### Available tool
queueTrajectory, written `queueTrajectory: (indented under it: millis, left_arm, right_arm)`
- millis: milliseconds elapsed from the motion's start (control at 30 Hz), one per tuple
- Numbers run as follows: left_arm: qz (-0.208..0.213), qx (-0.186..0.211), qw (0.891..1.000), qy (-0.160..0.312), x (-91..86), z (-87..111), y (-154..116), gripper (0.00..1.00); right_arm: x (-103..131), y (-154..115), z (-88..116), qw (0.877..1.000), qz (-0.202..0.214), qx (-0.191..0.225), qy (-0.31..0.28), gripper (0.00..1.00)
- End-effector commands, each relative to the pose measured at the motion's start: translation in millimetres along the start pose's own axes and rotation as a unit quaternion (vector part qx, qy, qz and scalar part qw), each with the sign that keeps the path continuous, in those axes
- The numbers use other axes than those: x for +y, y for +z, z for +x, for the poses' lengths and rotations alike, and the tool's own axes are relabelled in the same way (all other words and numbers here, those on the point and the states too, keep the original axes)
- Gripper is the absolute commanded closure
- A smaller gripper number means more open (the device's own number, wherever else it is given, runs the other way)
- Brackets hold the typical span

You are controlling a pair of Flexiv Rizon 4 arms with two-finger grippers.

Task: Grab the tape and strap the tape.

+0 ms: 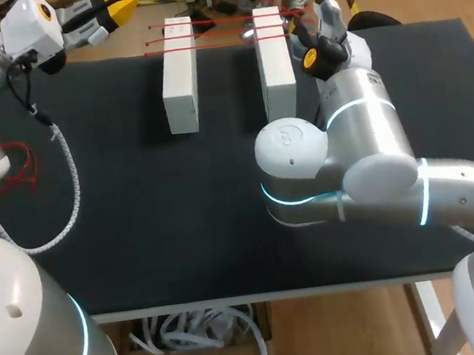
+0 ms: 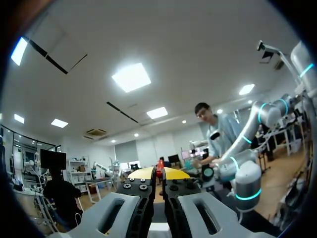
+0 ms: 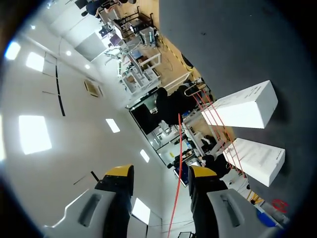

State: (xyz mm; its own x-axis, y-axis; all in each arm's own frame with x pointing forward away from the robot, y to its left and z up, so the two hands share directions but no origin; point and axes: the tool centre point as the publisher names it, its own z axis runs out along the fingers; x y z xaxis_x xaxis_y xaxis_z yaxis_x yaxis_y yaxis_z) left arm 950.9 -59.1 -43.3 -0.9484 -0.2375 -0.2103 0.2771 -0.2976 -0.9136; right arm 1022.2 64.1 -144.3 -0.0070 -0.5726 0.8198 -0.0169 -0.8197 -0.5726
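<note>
My right gripper should pick up the tape by its loose end next, to strap the tape [image 3: 178, 163] into a loop.
Two white boxes [image 1: 180, 73] [image 1: 274, 62] lie side by side on the black table [image 1: 181, 209]. Thin red tape [image 1: 220, 32] runs in strands across their far ends. My left gripper [image 1: 119, 7] hangs beyond the table's far left corner, shut on the red tape [image 2: 159, 168], which arcs from it toward the right. My right gripper [image 1: 313, 6] stands at the far end of the right box. In the right wrist view its fingers [image 3: 119, 178] are apart, and the tape [image 3: 178, 163] passes freely between them toward the boxes [image 3: 247, 106].
A loose tangle of red tape [image 1: 18, 168] lies at the table's left edge. A white coiled cable [image 1: 66, 180] hangs from my left arm over the left side. My right arm's elbow [image 1: 304, 161] sits over the table's middle right.
</note>
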Motion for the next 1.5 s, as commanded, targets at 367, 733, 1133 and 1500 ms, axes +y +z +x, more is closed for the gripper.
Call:
queueTrajectory:
  millis: [367, 733, 1133, 1500]
  left_arm:
    - [0.001, 0.000, 1.000, 0.000, 0.6, -0.3, 0.0, 1.00]
    - [0.001, 0.000, 1.000, 0.000, 0.6, -0.3, 0.0, 1.00]
    - [0.001, 0.000, 1.000, 0.000, 0.6, -0.3, 0.0, 1.00]
    - [0.001, 0.000, 1.000, 0.000, 0.6, -0.3, 0.0, 1.00]
  right_arm:
    - [-8.9, 1.3, -1.2, 1.000, -0.008, 0.001, 0.001, 0.55]
    - [-10.9, -5.2, -2.6, 1.000, -0.005, -0.003, 0.003, 0.55]
    - [-14.0, -4.2, -0.2, 1.000, -0.003, 0.001, 0.006, 0.80]
    - [-13.6, -2.5, 1.7, 1.000, 0.000, 0.002, -0.004, 1.00]
